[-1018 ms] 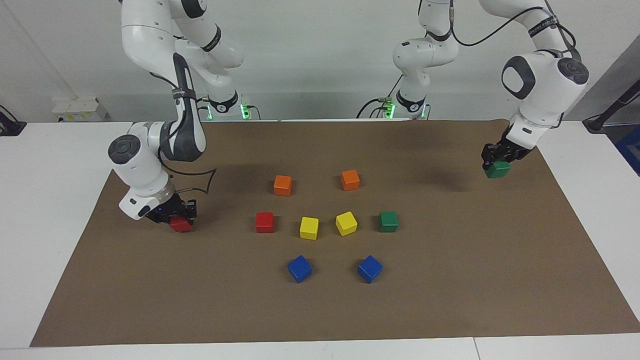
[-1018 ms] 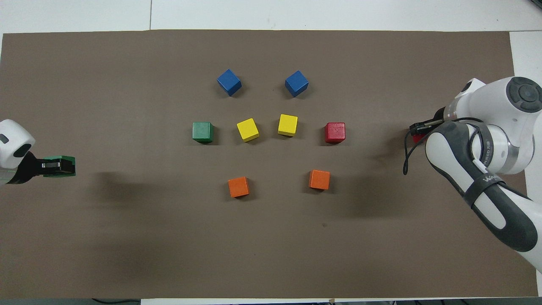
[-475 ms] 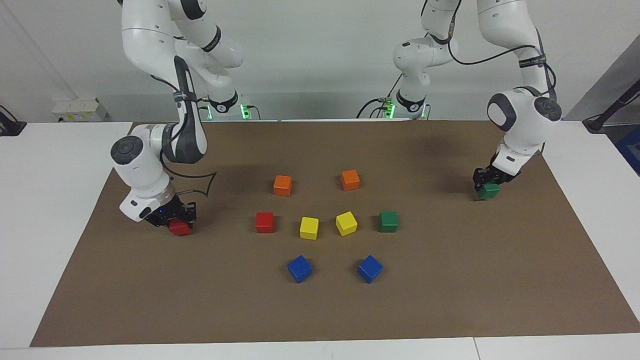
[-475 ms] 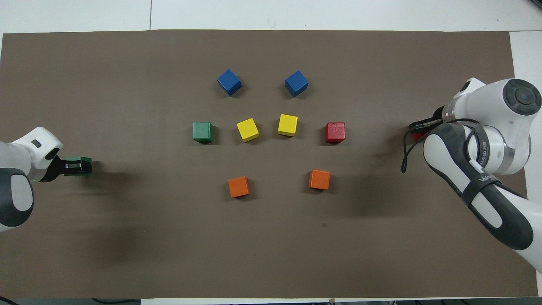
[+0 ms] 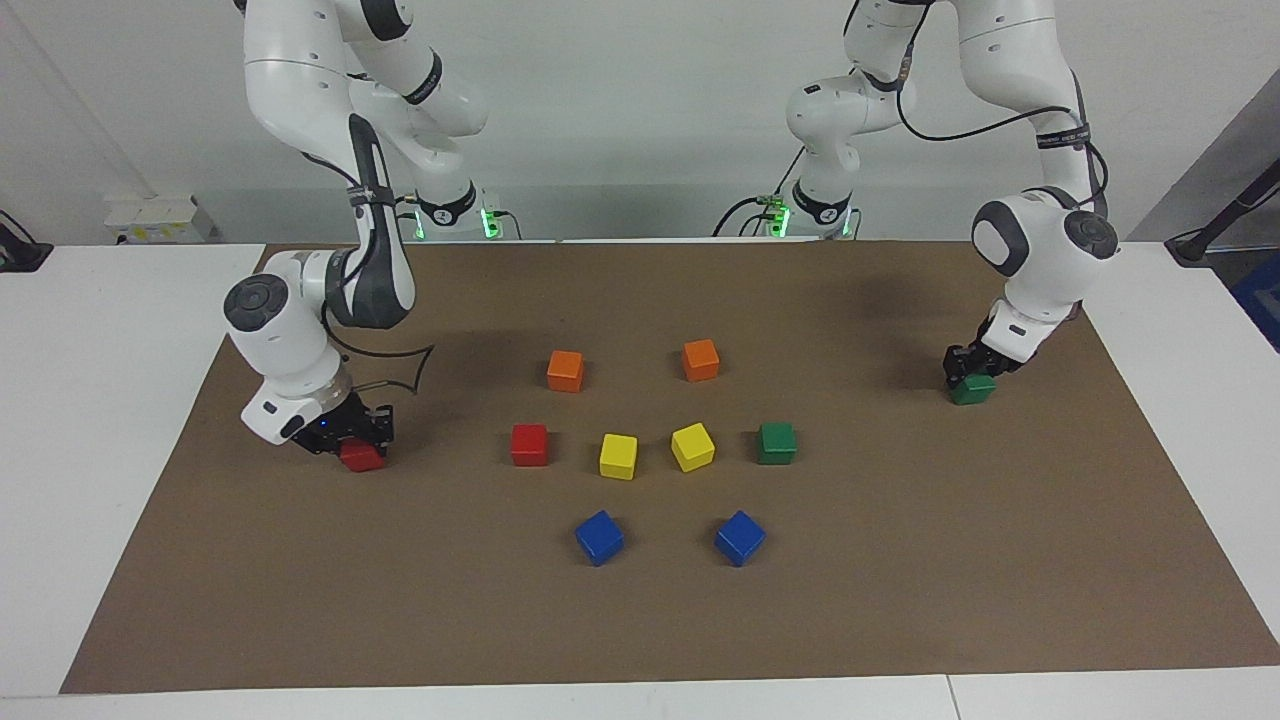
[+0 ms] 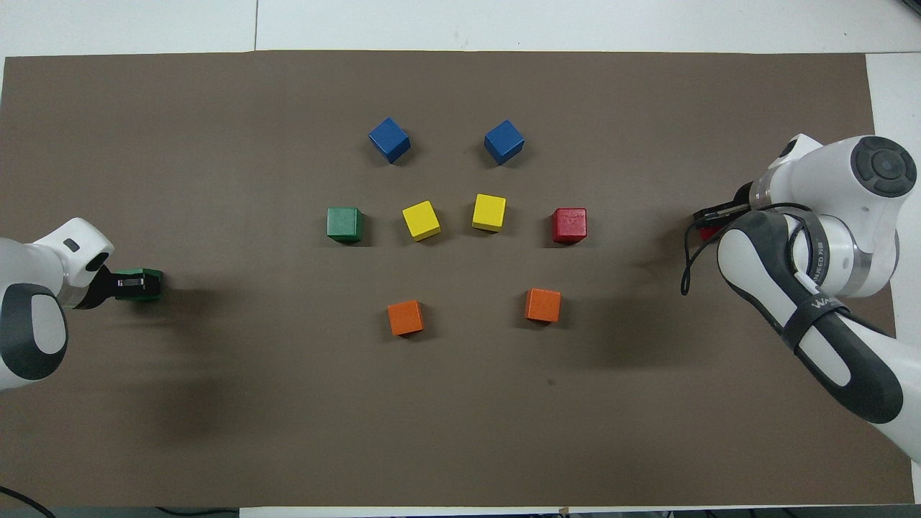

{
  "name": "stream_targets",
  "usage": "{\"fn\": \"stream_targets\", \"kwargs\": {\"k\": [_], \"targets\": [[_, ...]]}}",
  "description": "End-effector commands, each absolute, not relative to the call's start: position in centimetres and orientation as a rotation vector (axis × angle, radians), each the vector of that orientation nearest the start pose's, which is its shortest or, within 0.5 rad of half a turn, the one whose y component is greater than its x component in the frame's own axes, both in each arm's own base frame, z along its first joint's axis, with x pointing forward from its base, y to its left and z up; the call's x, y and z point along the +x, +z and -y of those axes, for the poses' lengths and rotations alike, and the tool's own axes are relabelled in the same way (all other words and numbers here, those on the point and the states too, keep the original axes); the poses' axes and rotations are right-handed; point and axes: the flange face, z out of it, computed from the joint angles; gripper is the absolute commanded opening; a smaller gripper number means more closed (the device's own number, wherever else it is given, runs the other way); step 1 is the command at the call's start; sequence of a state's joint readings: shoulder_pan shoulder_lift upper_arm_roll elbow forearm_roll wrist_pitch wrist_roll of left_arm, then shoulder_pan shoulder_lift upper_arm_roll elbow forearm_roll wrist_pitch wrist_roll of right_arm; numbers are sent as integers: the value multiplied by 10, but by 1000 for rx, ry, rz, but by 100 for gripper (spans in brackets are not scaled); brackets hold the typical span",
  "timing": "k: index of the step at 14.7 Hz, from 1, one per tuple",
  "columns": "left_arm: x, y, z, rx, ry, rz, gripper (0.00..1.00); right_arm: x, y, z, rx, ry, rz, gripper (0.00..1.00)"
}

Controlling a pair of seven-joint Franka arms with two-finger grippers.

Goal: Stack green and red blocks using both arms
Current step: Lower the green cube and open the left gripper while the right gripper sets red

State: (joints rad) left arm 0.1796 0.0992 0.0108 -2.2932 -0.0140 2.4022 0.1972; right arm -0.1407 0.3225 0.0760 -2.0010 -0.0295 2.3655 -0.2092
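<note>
The red block stands low at the brown mat. My right gripper opens now, as it is time to let go.
My left gripper is shut on a green block, low at the brown mat near the left arm's end; it also shows in the overhead view. My right gripper is shut on a red block at the mat near the right arm's end; the overhead view shows only a sliver of that block. A second red block and a second green block sit at the two ends of the middle row.
Two yellow cubes lie between the loose red and green blocks. Two orange cubes sit nearer the robots, two blue cubes farther. The brown mat covers the table.
My left gripper has come down with the green block from the air to the mat and shifted slightly toward the middle. The right gripper has barely moved.
</note>
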Motion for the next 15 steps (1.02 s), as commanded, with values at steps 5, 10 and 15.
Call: {"fn": "stream_targets", "kwargs": {"k": [5, 10, 15], "targets": [[516, 303, -111, -3143, -10, -151, 100, 602, 295, 43, -3138, -107, 294, 4], [552, 383, -111, -3157, 71, -182, 100, 603, 296, 45, -3138, -109, 306, 100], [594, 473, -16, -3147, 22, -317, 100, 606, 344, 40, -3142, -48, 308, 100]]}}
